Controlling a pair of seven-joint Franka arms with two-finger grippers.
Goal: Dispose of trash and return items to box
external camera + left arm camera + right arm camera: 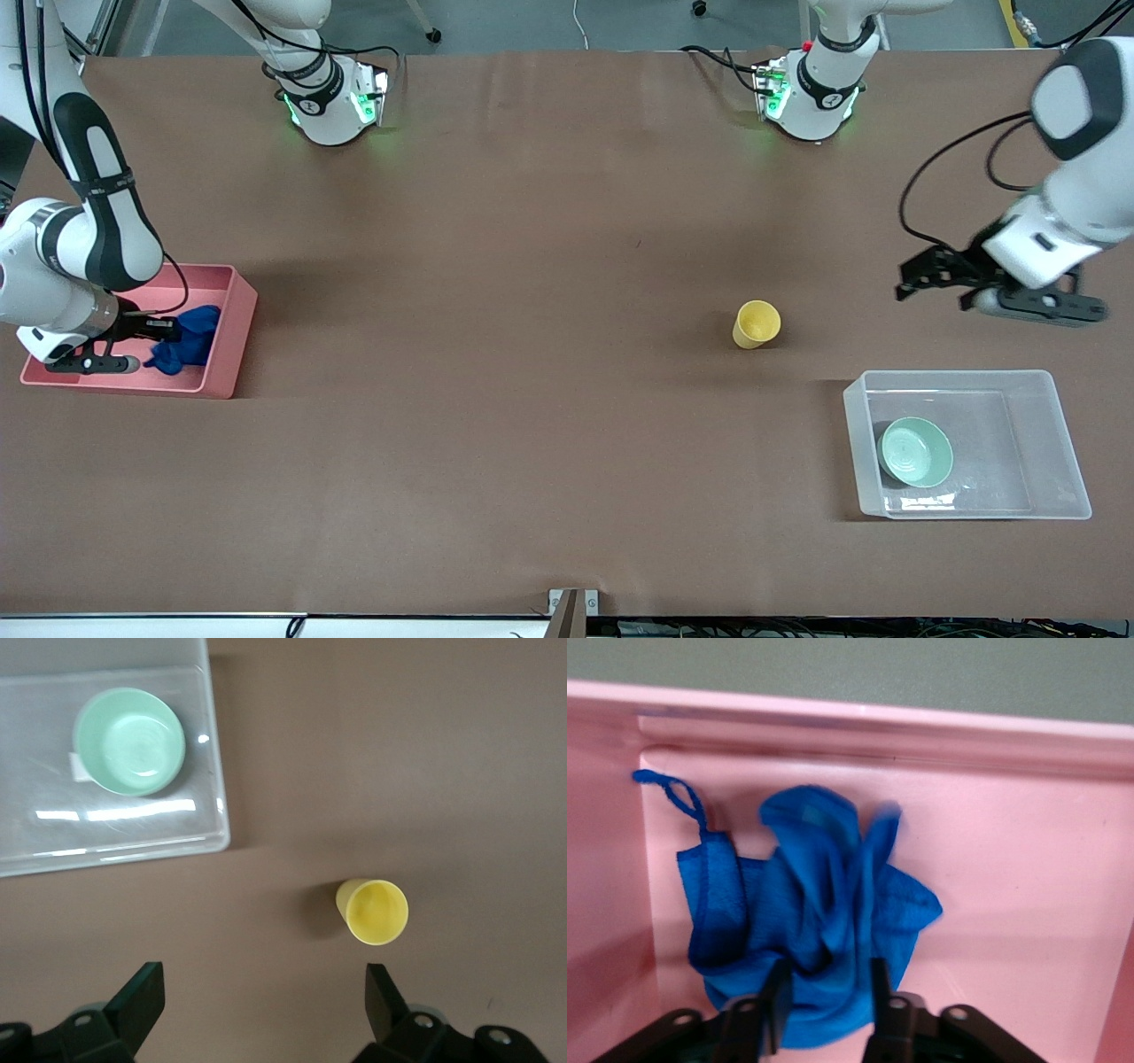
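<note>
The yellow cup has to go back into the clear box (pixel 1059 416), so the robot's left gripper should grab it by its rim (pixel 757 319) next.
The blue cloth wad (pixel 188 340) lies in the pink bin (pixel 232 321) at the right arm's end of the table. My right gripper (pixel 165 330) is low in the bin, its fingers partly apart, one on each side of the wad (pixel 806 912); in the right wrist view the gripper (pixel 828 992) sits just over the cloth's edge. The yellow cup (pixel 756 324) stands on the table. The mint-green bowl (pixel 916 452) lies in the clear box (pixel 1059 416). My left gripper (pixel 908 283) hangs open and empty over the table beside the cup (pixel 373 911); it shows in the left wrist view (pixel 266 992).
The brown table (pixel 532 266) carries only the pink bin, the cup and the clear box (pixel 213 744) with the bowl (pixel 129 741). Both arm bases stand along the table's edge farthest from the front camera.
</note>
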